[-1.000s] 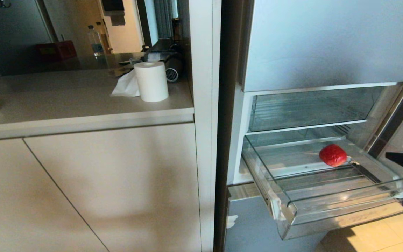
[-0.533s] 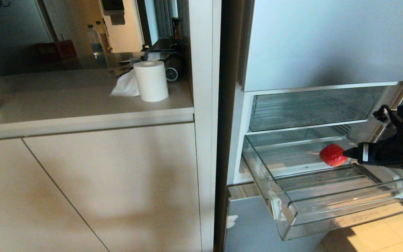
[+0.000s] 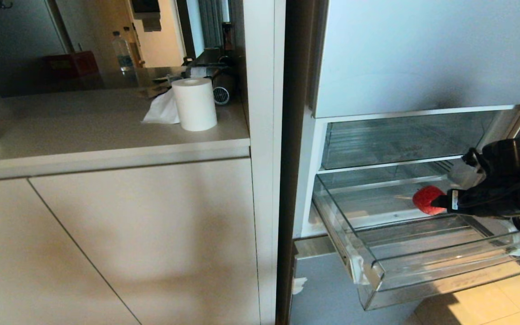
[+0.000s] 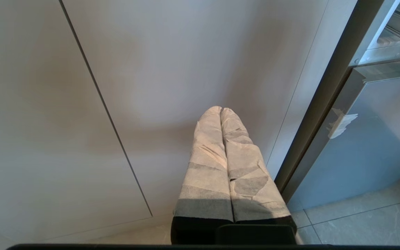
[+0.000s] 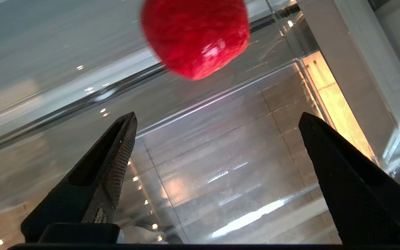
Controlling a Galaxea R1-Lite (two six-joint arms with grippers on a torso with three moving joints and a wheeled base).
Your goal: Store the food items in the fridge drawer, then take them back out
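Observation:
My right gripper picks up the red food item by its round sides next, to take it back out of the fridge drawer.
One red food item [image 3: 426, 198] lies on the floor of the pulled-out clear fridge drawer [image 3: 370, 275], toward its back right. My right gripper [image 3: 445, 202] reaches in from the right, low over the drawer, its tip right beside the item. In the right wrist view that gripper [image 5: 217, 118] is open, with nothing between its black fingers [image 5: 116, 156], and the red food item [image 5: 194, 34] sits just beyond the tips. My left gripper [image 4: 221, 110] is shut on nothing, its pale-wrapped fingers pointing at the white cabinet front.
The pale blue fridge [image 3: 422, 54] stands right of a white cabinet [image 3: 142, 234] whose counter holds a paper roll [image 3: 194, 104]. A second clear bin [image 3: 400, 137] sits above the drawer. The lower fridge panel [image 4: 377, 146] carries a white tape bit [image 4: 339, 122].
My right arm came in from the right edge of the head view and moved left over the drawer until its tip stood beside the red item. The item and the drawer stayed put.

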